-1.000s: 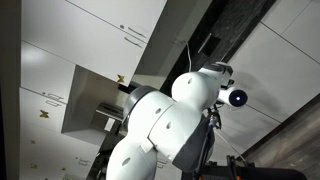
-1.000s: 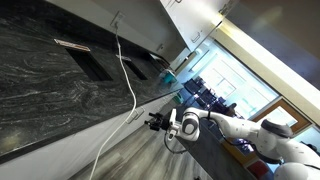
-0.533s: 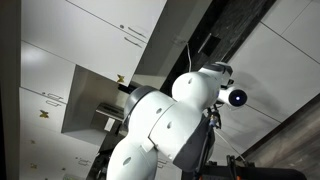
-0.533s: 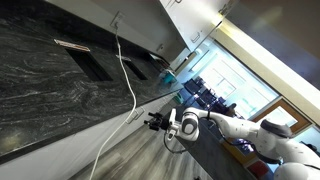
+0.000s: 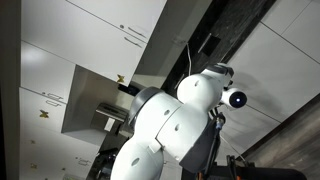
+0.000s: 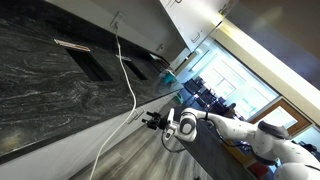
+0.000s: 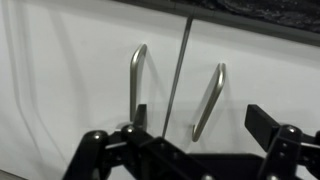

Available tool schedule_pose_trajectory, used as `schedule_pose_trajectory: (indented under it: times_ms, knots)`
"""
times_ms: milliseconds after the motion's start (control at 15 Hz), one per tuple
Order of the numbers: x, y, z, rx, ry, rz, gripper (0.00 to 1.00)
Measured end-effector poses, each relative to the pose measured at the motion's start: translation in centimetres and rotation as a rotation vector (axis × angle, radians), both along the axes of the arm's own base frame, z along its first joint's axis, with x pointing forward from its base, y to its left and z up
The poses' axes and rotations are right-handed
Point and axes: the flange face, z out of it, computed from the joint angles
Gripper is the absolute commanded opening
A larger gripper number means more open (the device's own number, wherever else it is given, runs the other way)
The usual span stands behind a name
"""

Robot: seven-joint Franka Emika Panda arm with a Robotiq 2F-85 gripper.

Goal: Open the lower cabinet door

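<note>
The gripper isn't ready to close on the handle (image 7: 208, 104) and needs to move about 4 cm outward, farther onto it, first: most of the handle's slanting bar shows beyond the open fingertips in the wrist view.
In the wrist view two white lower cabinet doors meet at a dark seam. The right door (image 7: 265, 70) carries a slim curved bar handle (image 7: 208, 100); the left door (image 7: 60, 80) carries a matching handle (image 7: 134, 80). My gripper (image 7: 205, 122) is open, its two dark fingers straddling the right handle's lower end without touching it. In an exterior view the gripper (image 6: 152, 121) reaches toward the white cabinet front (image 6: 70, 148) under the counter. In an exterior view my white arm (image 5: 170, 125) hides the gripper.
A dark speckled countertop (image 6: 50, 90) runs above the cabinets, with a white cable (image 6: 129, 75) hanging over its edge. Wooden floor (image 6: 140, 160) lies below. White cabinets (image 5: 100, 20) and a grey boxy panel (image 5: 88, 95) stand behind the arm.
The arm has shifted slightly, carrying the gripper a little closer to the cabinet front. Nothing has been grasped.
</note>
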Motion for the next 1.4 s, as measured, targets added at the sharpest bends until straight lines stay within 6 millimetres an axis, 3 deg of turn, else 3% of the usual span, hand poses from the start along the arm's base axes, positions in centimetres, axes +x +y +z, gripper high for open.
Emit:
schedule_pose_trajectory:
  times_ms: [333,400,467,600,1067,1200,1400]
  knots:
    - [1.3,0.4,-0.3,0.061,-0.011,-0.053,0.99]
    - [1.5,0.6,-0.4,0.072,-0.011,-0.060,0.75]
    - [1.6,0.8,-0.5,0.082,-0.010,-0.065,0.75]
    - [1.8,1.3,-0.9,0.100,-0.005,-0.073,0.63]
    - [2.0,2.2,-1.2,0.148,-0.034,-0.119,0.08]
    - [2.1,1.9,-1.3,0.147,-0.038,-0.123,0.00]
    - [2.2,1.5,-1.3,0.151,-0.035,-0.132,0.03]
